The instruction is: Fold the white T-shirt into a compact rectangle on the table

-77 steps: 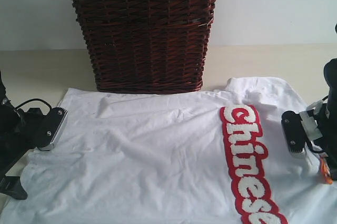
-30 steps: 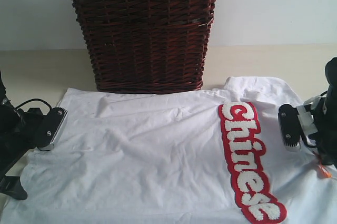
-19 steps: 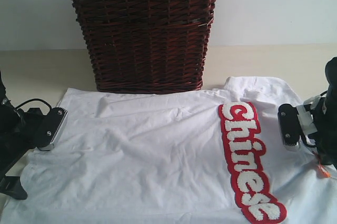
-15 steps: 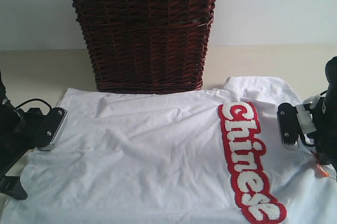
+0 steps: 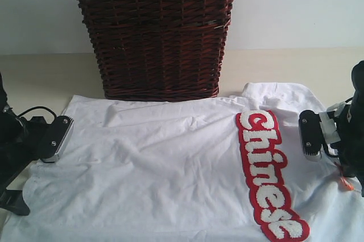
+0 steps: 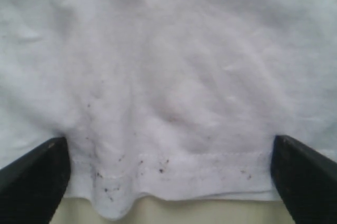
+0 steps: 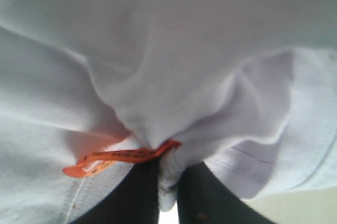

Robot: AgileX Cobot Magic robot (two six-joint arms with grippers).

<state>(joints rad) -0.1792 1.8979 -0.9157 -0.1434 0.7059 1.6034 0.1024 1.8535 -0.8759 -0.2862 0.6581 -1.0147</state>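
Observation:
I will next pinch the white T-shirt's speckled hem with my left gripper to fold it. A small fold (image 6: 109, 184) stands up there while the rest lies spread.
The white T-shirt (image 5: 170, 168) lies spread on the table (image 5: 45, 77), its red-outlined lettering (image 5: 264, 168) running down the right side. My left gripper (image 5: 50, 142) sits at the shirt's left edge. In the left wrist view it (image 6: 168, 182) is open, fingers (image 6: 31, 182) wide apart, with the speckled hem (image 6: 179, 171) lying between them. My right gripper (image 5: 313, 139) is at the shirt's right edge. In the right wrist view it (image 7: 168, 184) is shut on a bunched fold of the shirt (image 7: 174, 76) right beside the orange tag (image 7: 113, 158).
A tall dark brown wicker basket (image 5: 156, 31) with a lace-trimmed liner stands at the back, touching the shirt's far edge. Bare tabletop shows on both sides of the basket and at the front left corner (image 5: 11, 196).
My right gripper has drawn slightly leftward with the pinched fabric, and the lettering has shifted left and up with it. The left gripper has stayed where it was.

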